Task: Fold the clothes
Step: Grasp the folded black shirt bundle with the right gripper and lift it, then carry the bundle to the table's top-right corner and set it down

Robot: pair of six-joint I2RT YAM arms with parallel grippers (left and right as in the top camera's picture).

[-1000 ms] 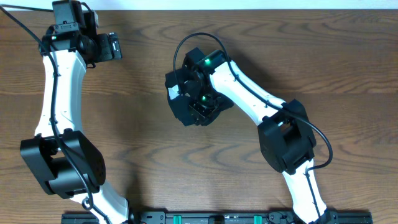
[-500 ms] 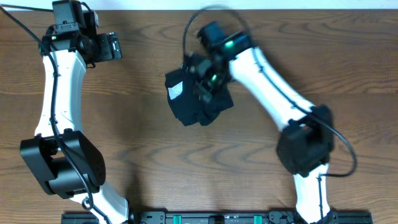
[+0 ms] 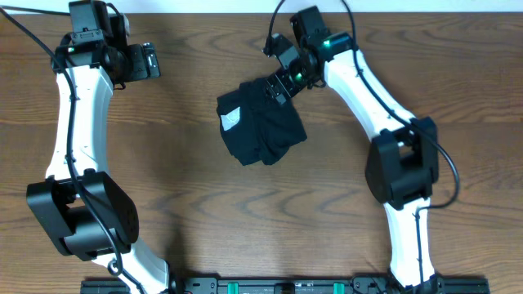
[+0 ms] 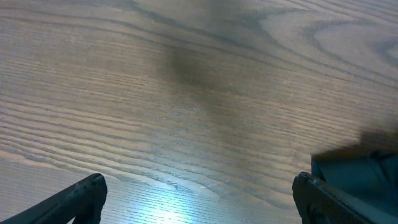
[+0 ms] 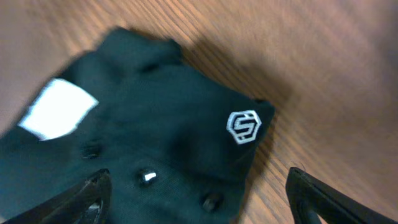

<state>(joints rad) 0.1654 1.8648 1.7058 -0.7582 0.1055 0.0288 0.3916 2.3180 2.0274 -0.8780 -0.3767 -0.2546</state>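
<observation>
My right gripper grabs the folded black shirt by its white-logo corner (image 3: 271,86) (image 5: 245,127) next, to draw it aside still folded.
The black shirt (image 3: 260,124) lies folded into a small bundle at the table's middle, its white neck tag (image 3: 231,120) showing on the left side. In the right wrist view the shirt (image 5: 143,124) shows a white logo mark (image 5: 244,126) and the tag (image 5: 58,109). My right gripper (image 3: 278,84) is open and empty, raised over the bundle's far right corner; its fingers (image 5: 198,199) spread wide above the fabric. My left gripper (image 3: 151,61) is open and empty at the far left, away from the shirt; its fingers (image 4: 199,199) frame bare wood.
The wooden table (image 3: 180,188) surrounds the bundle. A dark edge of something (image 4: 360,168) shows at the right of the left wrist view. The arm bases stand along the front edge (image 3: 286,286).
My right gripper has let go of the shirt and moved from over the bundle's middle up and back toward the far side. The bundle stays folded. The left arm has not moved.
</observation>
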